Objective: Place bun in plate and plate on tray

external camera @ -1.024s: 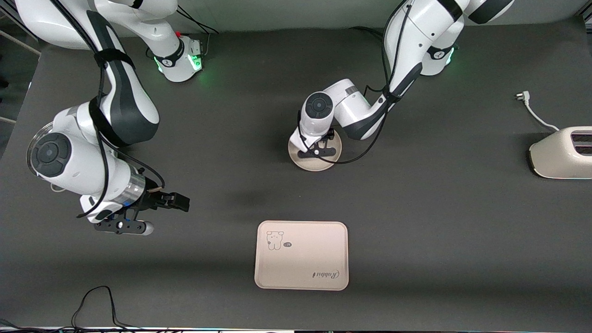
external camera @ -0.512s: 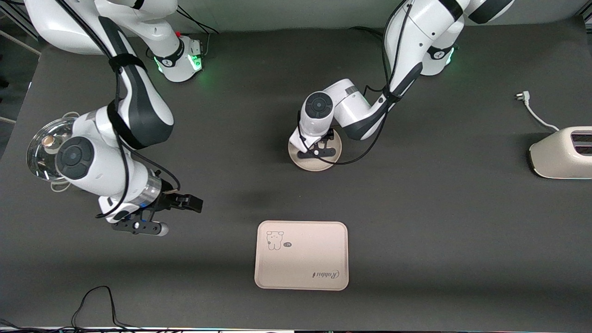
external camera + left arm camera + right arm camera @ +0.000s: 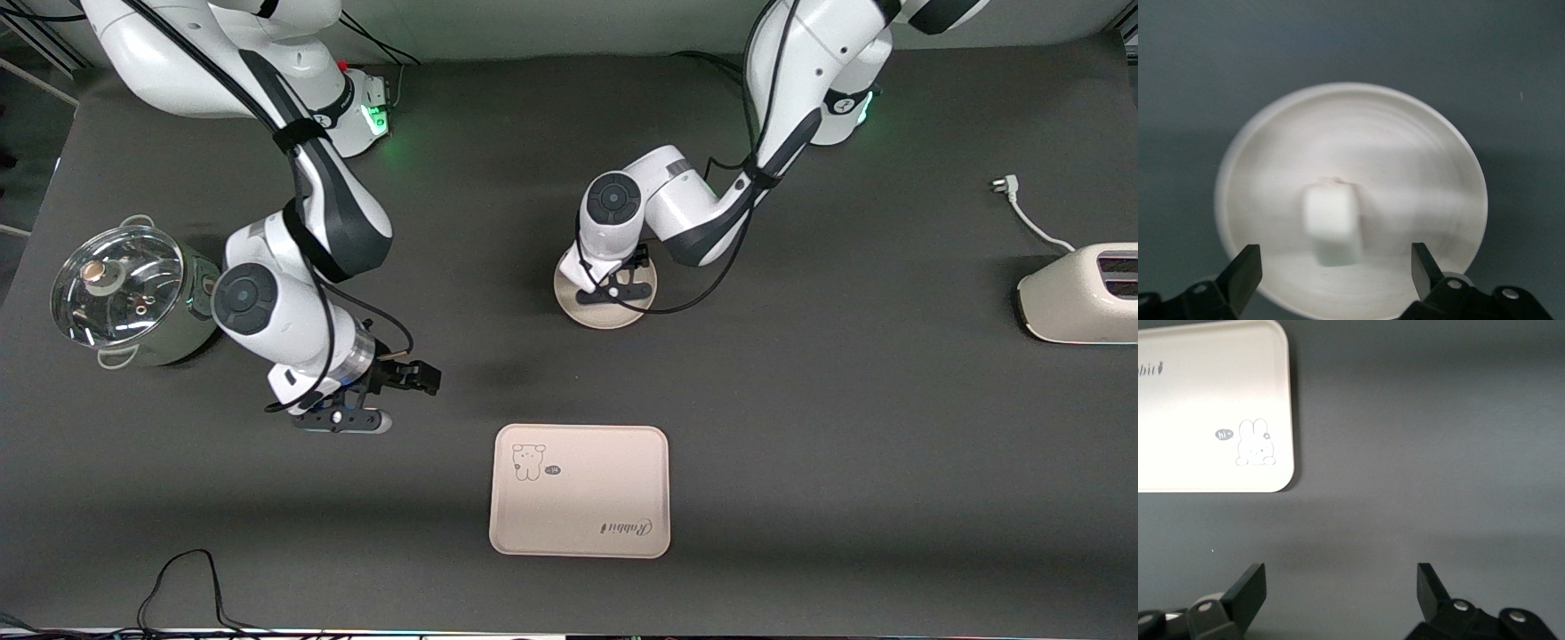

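My right gripper grabs the round cream plate's rim (image 3: 560, 293) next, to bring the bun's plate onto the tray (image 3: 578, 491).
The round cream plate (image 3: 606, 316) lies in the middle of the table, farther from the front camera than the tray (image 3: 578, 491). The white bun (image 3: 1331, 223) lies in the plate (image 3: 1418, 167), near its centre; in the front view the left arm hides it. My left gripper (image 3: 613, 286) hangs open just above the plate, and in the left wrist view (image 3: 1335, 267) its fingers stand either side of the bun without touching it. My right gripper (image 3: 391, 396) is open and empty over bare table beside the tray, toward the right arm's end. The tray's corner shows in the right wrist view (image 3: 1205, 407).
A pale pot with a glass lid (image 3: 120, 298) stands at the right arm's end of the table. A cream toaster (image 3: 1080, 293) with its loose plug cord (image 3: 1022, 213) stands at the left arm's end. A black cable (image 3: 187, 578) loops at the table's front edge.
My right arm has swung from over the pot toward the tray, uncovering the pot, its gripper still open. The left gripper has stayed over the plate.
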Robot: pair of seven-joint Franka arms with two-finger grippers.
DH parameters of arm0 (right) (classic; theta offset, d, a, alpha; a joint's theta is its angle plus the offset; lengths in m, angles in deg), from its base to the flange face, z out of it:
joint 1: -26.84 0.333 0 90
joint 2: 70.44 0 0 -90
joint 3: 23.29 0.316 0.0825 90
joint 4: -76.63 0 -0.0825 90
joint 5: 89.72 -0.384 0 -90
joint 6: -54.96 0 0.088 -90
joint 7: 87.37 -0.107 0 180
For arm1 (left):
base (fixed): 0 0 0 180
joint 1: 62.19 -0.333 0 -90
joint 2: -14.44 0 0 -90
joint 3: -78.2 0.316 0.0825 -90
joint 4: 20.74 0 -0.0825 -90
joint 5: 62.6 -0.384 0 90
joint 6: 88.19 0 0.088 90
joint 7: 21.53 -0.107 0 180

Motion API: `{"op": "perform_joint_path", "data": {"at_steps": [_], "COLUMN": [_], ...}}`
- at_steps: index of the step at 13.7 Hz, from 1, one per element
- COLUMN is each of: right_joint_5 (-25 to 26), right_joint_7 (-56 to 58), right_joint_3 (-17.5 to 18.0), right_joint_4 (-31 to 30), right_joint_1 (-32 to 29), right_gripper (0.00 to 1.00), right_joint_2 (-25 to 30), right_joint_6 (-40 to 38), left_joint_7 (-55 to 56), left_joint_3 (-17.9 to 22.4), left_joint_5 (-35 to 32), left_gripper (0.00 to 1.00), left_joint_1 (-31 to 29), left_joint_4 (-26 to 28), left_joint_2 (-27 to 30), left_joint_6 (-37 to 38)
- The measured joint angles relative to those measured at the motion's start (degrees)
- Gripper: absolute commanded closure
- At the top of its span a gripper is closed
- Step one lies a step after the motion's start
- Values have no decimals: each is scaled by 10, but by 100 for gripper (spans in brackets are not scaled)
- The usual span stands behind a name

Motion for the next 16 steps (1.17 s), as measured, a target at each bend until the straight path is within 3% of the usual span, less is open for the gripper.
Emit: {"op": "perform_joint_path", "data": {"at_steps": [2, 4, 6, 8, 10, 12, 14, 16], "right_joint_5": [1, 14, 54, 97, 178, 294, 382, 404], "right_joint_7": [-22, -56, -95, -141, -221, -329, -419, -452], "right_joint_3": [16, 39, 54, 82, 116, 150, 175, 194], "right_joint_4": [-35, -70, -99, -110, -111, -111, -111, -111], "right_joint_1": [0, 7, 28, 38, 41, 42, 43, 43], "right_gripper": [0, 0, 0, 0, 0, 0, 0, 1], "right_joint_2": [0, -1, -4, -16, -35, -63, -98, -123], "right_joint_6": [42, 91, 130, 141, 141, 142, 144, 150], "left_joint_7": [-21, -110, -218, -320, -405, -457, -480, -514], "left_joint_3": [1, 6, 51, 129, 202, 252, 267, 267], "left_joint_5": [1, 32, 65, 76, 80, 80, 77, 77], "left_gripper": [0, 0, 0, 0, 0, 0, 0, 0], "left_joint_1": [-32, -80, -108, -114, -116, -118, -141, -182], "left_joint_4": [-8, -8, -8, -7, -6, -5, -6, -9], "left_joint_2": [60, 123, 174, 213, 243, 264, 285, 302], "left_joint_6": [73, 135, 170, 197, 222, 237, 258, 269]}}
